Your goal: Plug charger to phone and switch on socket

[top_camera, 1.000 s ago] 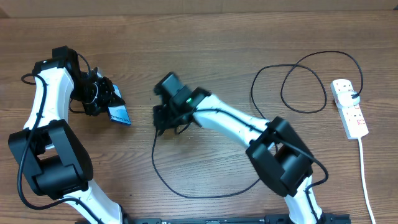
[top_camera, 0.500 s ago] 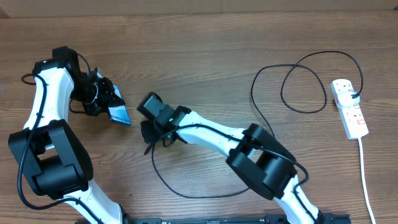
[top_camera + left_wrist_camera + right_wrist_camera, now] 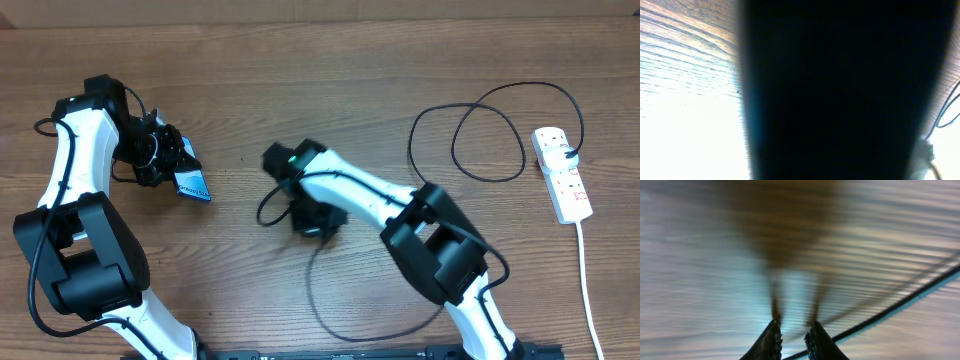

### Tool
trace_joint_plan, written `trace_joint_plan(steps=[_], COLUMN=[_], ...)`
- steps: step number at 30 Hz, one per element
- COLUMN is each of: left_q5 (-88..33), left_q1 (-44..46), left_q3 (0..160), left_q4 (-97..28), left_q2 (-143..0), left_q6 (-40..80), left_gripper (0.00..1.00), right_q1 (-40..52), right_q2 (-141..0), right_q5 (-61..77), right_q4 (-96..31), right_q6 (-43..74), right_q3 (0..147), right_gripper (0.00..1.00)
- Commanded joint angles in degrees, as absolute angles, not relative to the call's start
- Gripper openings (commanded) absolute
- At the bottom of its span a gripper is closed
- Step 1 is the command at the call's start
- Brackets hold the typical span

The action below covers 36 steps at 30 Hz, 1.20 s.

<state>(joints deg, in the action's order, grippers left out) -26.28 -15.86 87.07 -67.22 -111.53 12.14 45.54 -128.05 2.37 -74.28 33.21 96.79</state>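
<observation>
I should next use my right gripper to grab the cable's end beneath its fingers and leave the connector free, so that the charger can be plugged into the phone (image 3: 193, 184).
My left gripper (image 3: 170, 165) is shut on the phone (image 3: 193, 184) and holds it tilted at the table's left; its blue screen edge shows. In the left wrist view the dark phone (image 3: 840, 90) fills the frame. The charger, a thin black cable (image 3: 540, 84), runs from its plug in the white socket (image 3: 562, 178) at the far right, loops across the table and passes under my right gripper (image 3: 315, 218) at the centre. In the right wrist view the fingers (image 3: 793, 332) are nearly together, with the cable (image 3: 900, 305) running in beneath them. The connector tip is hidden.
The socket's white lead (image 3: 586, 270) runs down the right edge toward the front. A small loop of cable lies just left of the right gripper, and more cable curves toward the front edge. The table is brown wood.
My right gripper swung left toward the phone, then back right to the centre, dragging the cable with it. The left arm and phone have not moved.
</observation>
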Motion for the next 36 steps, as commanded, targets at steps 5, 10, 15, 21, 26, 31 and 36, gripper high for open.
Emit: trace_joint_plan(steps=[5, 10, 15, 21, 26, 31, 36], left_q5=[-27.05, -27.05, -27.05, -27.05, -27.05, -27.05, -27.05], left_q1=[-16.1, -16.1, -16.1, -16.1, -16.1, -16.1, -16.1], left_q3=[87.15, 87.15, 87.15, 87.15, 87.15, 87.15, 87.15], left_q4=[-67.44, -67.42, -67.48, -67.55, -67.42, -67.13, -67.16], left_q2=[-110.48, -110.48, -110.48, -110.48, -110.48, -110.48, -110.48], left_q6=[13.32, 13.32, 13.3, 13.28, 13.28, 13.28, 12.97], left_gripper=[0.04, 0.04, 0.04, 0.04, 0.04, 0.04, 0.04], right_q1=[40.34, 38.68, 36.77, 31.44, 29.12, 29.3, 29.3], right_q2=[-128.11, -125.95, -121.12, -120.01, -120.01, -120.01, -120.01], right_q5=[1.17, 1.32, 0.67, 0.49, 1.28, 4.36, 4.91], right_q4=[-74.63, -79.11, -80.14, -83.24, -81.1, -76.71, -72.25], right_q6=[26.65, 26.74, 29.71, 36.36, 39.46, 39.86, 42.26], right_q3=[98.52, 104.4, 107.92, 106.39, 99.53, 93.95, 90.41], right_gripper=[0.22, 0.25, 0.43, 0.71, 0.67, 0.64, 0.56])
